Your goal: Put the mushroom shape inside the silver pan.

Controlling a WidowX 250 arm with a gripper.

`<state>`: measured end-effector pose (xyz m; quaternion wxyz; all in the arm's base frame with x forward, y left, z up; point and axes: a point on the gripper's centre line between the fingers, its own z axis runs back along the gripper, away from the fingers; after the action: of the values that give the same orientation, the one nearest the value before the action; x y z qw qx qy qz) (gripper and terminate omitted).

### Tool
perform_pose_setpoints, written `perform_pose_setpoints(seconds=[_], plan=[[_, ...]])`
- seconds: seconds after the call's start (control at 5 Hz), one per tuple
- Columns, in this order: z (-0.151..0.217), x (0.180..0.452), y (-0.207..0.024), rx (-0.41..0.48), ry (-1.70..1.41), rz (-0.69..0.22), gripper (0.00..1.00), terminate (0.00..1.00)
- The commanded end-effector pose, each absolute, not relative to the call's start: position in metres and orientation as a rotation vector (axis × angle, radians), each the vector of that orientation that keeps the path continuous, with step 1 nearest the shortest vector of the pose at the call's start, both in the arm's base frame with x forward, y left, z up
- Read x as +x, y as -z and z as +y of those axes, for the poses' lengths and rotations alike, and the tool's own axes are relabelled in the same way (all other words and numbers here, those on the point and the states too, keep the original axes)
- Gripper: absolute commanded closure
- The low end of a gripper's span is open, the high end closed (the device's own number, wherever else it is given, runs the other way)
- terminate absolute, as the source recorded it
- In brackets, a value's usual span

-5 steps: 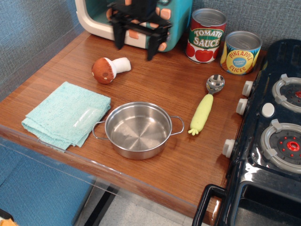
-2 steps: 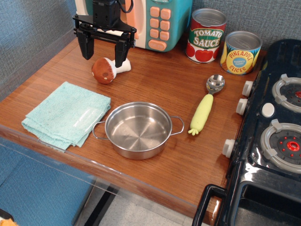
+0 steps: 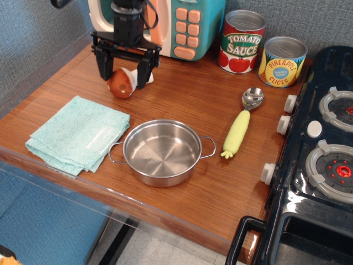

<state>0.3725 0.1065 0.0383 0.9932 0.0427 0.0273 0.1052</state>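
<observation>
The mushroom shape needs to go inside the silver pan (image 3: 161,153), so my gripper should pick the shape up by its reddish-brown cap (image 3: 120,84) next.
The mushroom shape (image 3: 122,83) lies on its side on the wooden counter at the back left, reddish-brown cap toward the left, white stem toward the right. My black gripper (image 3: 122,74) hangs directly over it, open, with one finger to the left of the cap and the other to the right by the stem. The fingertips reach down to about the mushroom's level without closing on it. The silver pan (image 3: 161,153) stands empty near the counter's front edge, well in front of the mushroom.
A folded teal cloth (image 3: 79,134) lies left of the pan. A yellow-handled scoop (image 3: 240,124) lies to its right. A toy microwave (image 3: 176,25) and two tin cans (image 3: 241,41) stand at the back. A black toy stove (image 3: 322,143) fills the right side.
My gripper moved from the back centre leftward to above the mushroom, then came lower so its open fingers straddle it. The mushroom and pan have not moved.
</observation>
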Motion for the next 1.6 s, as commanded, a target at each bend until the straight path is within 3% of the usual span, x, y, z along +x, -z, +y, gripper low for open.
perform_pose_setpoints(seconds=[0.0,0.2,0.4,0.6,0.8,1.2,1.4], plan=[[0.113,0.379,-0.044,0.080,-0.234,0.033,1.00,0.00],[0.109,0.379,-0.055,0.093,-0.221,0.008,1.00,0.00],[0.083,0.379,-0.089,0.092,-0.170,-0.097,1.00,0.00],[0.036,0.359,-0.102,0.045,-0.136,-0.128,1.00,0.00],[-0.008,0.332,-0.099,-0.009,-0.061,-0.126,1.00,0.00],[-0.035,0.288,-0.104,-0.081,-0.010,-0.155,1.00,0.00],[-0.038,0.274,-0.099,-0.076,-0.006,-0.125,1.00,0.00]])
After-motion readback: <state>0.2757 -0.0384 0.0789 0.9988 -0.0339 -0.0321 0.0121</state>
